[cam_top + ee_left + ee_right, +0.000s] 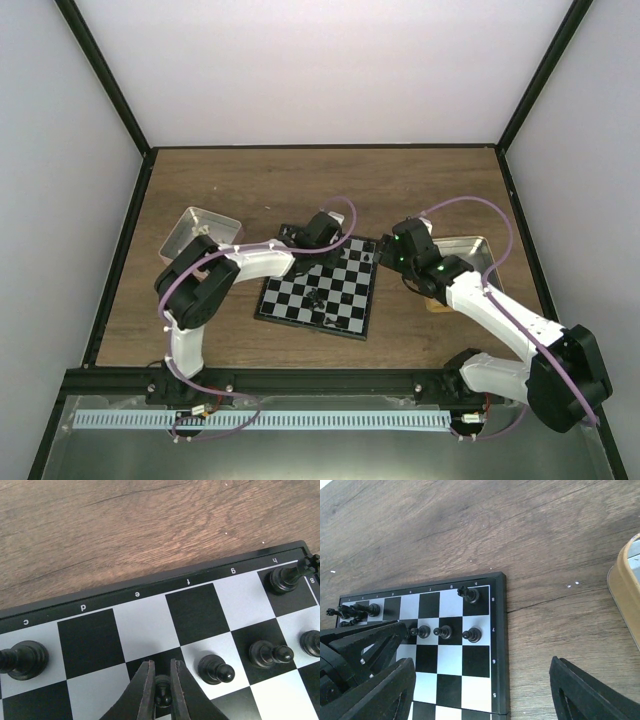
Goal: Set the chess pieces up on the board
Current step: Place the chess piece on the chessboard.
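Note:
The small black pawn [162,692] stands inside its black square, in line with the pawns beside it, so the left gripper needs to open.
The board [345,300] lies at mid-table, with black pieces on its far rows. In the left wrist view my left gripper [161,690] is shut on a small black pawn [162,692] that stands on a black square of the board [145,630]. To its right stand three more pawns [215,669], with a rook [283,578] in the corner. A taller piece [22,660] stands at the left. My right gripper [480,690] is open and empty, high over the board's right edge [499,645]. From above, the left gripper [325,240] is at the far edge and the right gripper [400,258] by the far right corner.
A metal tin [200,232] stands left of the board, behind the left arm. A tan-rimmed tin [472,252] stands to the right, and its rim [622,587] is close to the right gripper. Two stray black pieces [315,297] sit mid-board.

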Robot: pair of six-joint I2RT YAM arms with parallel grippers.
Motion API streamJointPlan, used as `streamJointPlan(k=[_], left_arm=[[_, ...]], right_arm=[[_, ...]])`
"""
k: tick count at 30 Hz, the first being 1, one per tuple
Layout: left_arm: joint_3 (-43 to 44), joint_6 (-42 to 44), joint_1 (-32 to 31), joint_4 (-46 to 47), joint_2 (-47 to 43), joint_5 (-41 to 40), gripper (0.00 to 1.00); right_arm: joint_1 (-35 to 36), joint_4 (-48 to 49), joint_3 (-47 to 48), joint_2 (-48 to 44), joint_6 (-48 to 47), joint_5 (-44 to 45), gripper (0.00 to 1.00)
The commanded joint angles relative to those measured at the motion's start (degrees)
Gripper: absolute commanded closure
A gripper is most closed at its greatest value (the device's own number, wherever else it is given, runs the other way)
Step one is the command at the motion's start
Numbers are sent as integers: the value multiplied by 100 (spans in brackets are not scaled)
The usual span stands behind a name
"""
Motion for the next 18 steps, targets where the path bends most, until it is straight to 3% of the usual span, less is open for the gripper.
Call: streamJointPlan(k=[1, 6, 12, 18], left_arm=[[169, 0, 29, 73, 162, 96, 92], [260, -16, 30, -9, 202, 44, 90], [207, 1, 38, -177, -25, -35, 73], [214, -311, 111, -481, -638, 80, 70]], right_arm=[[-36, -95, 34, -101, 51, 40, 25], [-31, -131, 2, -139, 56, 50, 25], [-35, -120, -9, -162, 58, 42, 25], [-35, -104, 3, -181, 69, -2, 25]])
